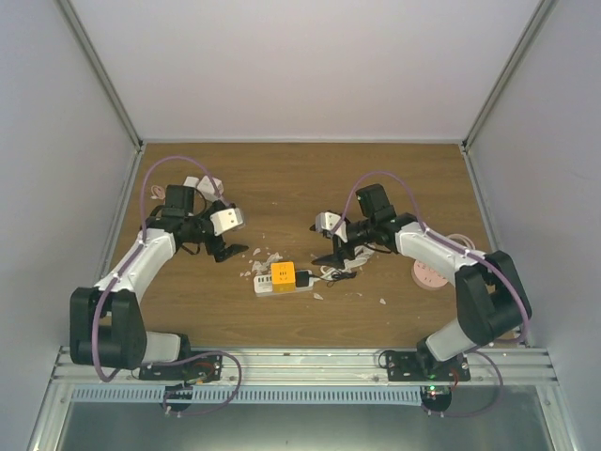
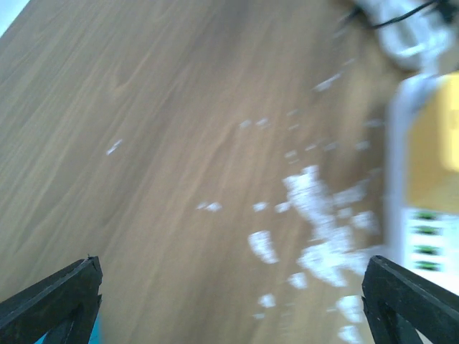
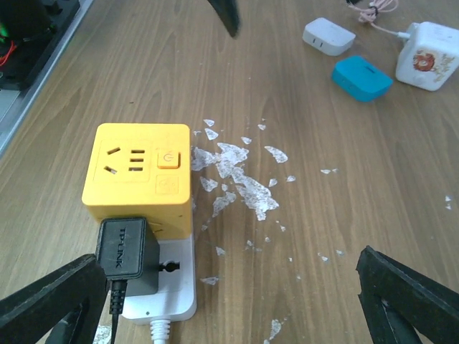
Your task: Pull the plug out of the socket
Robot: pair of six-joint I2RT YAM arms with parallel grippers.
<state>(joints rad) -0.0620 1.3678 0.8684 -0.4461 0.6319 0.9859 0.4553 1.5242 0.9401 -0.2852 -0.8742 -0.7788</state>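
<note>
The yellow cube [image 1: 283, 275] [image 2: 430, 165] needs to be pulled off, so next my left gripper will grab it by its sides along the power strip's long edges. That grab stays off the black adapter.
A white power strip [image 1: 282, 285] lies on the wooden table with a yellow cube socket [image 1: 283, 273] and a black plug adapter [image 1: 303, 278] plugged into it. In the right wrist view the yellow cube [image 3: 140, 175] sits on the strip [image 3: 163, 287] and the black adapter [image 3: 128, 254] stands next to it, cable trailing down. My right gripper [image 3: 229, 301] is open and empty, just right of the strip. My left gripper [image 2: 233, 301] is open and empty to the left; the strip and cube [image 2: 430, 165] blur at its right edge.
White paint flecks [image 3: 244, 179] scatter beside the strip. A blue box [image 3: 361, 77], a small white adapter [image 3: 328, 36] and a white cube charger [image 3: 432, 44] lie at the far left of the table. A pink disc [image 1: 428, 275] lies under my right arm.
</note>
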